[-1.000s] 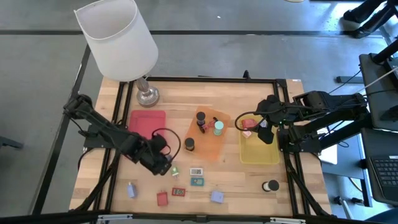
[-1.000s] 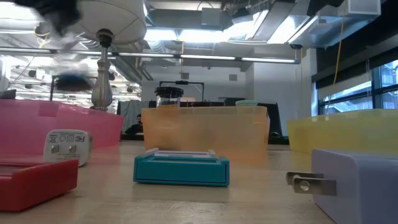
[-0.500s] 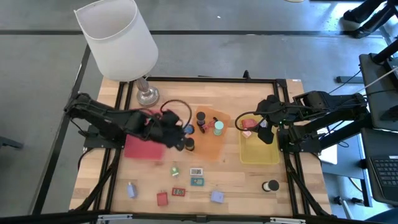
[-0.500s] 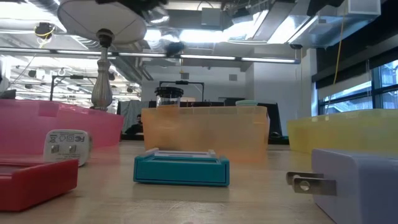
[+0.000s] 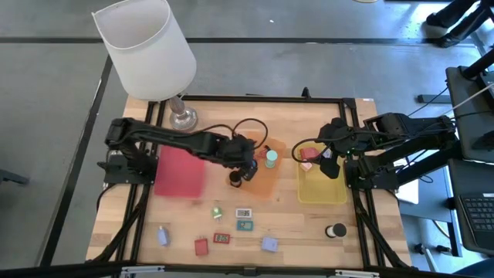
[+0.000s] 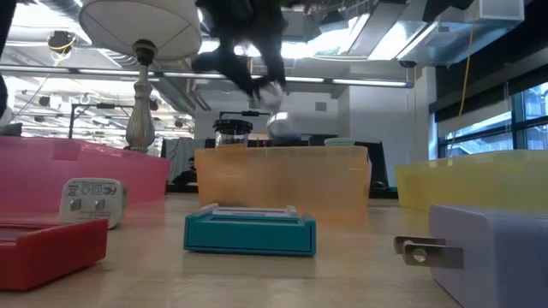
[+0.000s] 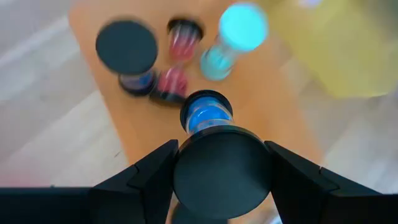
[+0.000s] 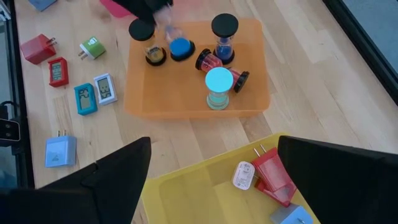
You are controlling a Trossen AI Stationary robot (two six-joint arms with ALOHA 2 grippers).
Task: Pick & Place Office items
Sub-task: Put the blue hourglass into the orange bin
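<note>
The blue sand timer's lower cap (image 7: 206, 107) is hanging above the orange tray (image 7: 261, 115). My left gripper will keep holding the sand timer until its cap gets to the tray.
My left gripper (image 5: 245, 162) is over the orange tray (image 5: 272, 184), shut on a black-capped blue sand timer (image 7: 208, 116). Under it in the tray are sand timers (image 7: 127, 48), a red one lying down (image 8: 217, 62) and a teal one standing (image 8: 218, 83). A black one (image 5: 235, 179) stands near the tray's near edge. My right gripper (image 8: 211, 186) is open above the yellow tray (image 5: 320, 185), touching nothing. Small flat rectangles (image 5: 244, 213) and red (image 5: 201, 246) and lavender blocks (image 5: 269, 244) lie on the wood near the near edge. My left gripper pinches the blue sand timer by its near black cap (image 7: 219, 172) between its two fingers (image 7: 155, 174). The fingers come from above, pointing down. The sand timer hangs below them, its blue body and far end over the orange tray floor, lifted clear.
A pink tray (image 5: 179, 171) lies left of the orange one. The big white lamp (image 5: 147, 46) stands on its metal base (image 5: 183, 118) at the far left. A black roll (image 5: 336, 231) sits near the near right corner. The yellow tray holds a red block (image 8: 273, 177).
My left gripper has swung from the near-left part of the table, by the small rectangles, up and toward the far right. It passed over the pink tray to above the orange tray, with the blue sand timer at its tip.
</note>
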